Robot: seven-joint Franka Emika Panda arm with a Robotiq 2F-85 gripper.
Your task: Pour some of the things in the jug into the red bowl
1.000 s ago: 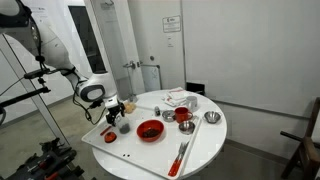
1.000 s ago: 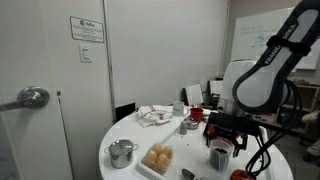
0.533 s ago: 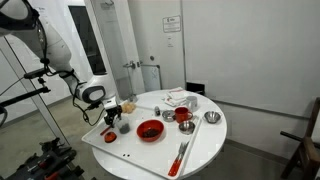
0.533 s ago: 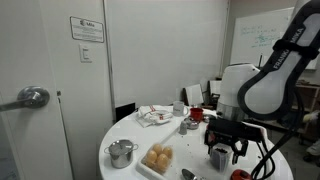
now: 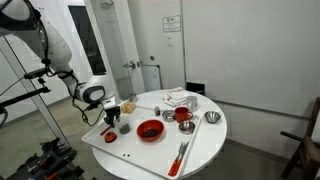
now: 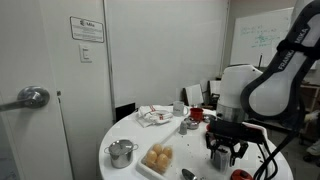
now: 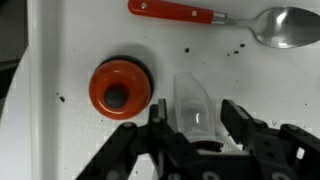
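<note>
I should next grip the clear plastic jug's handle from above, to tilt it and pour into the red bowl [image 5: 150,130].
The jug [image 7: 195,105] is a small clear plastic one standing on the white tray [image 7: 60,45]. It also shows in both exterior views, jug [image 5: 122,125] and jug [image 6: 220,158]. My gripper [image 7: 196,118] reaches down around the jug's handle, one finger on each side. The left finger looks to be close to the handle, and a thin gap shows at the right finger [image 7: 236,118]. The jug's contents are dark. A small round red object [image 7: 120,88] sits just left of the jug's handle with a dark spot in its middle. In an exterior view the red object [image 5: 150,130] lies beside the gripper [image 5: 116,116].
A red-handled spoon [image 7: 200,12] lies beyond the jug. A steel pot [image 6: 122,152], a plastic tray of eggs, a crumpled cloth [image 6: 155,115] and a red cup [image 6: 197,114] stand on the round table [image 5: 205,150]. A low steel bowl [image 5: 211,118] sits at the far side.
The gripper has come down a little over the jug's handle and its fingers have drawn in around the handle. The jug and the red object have not moved.
</note>
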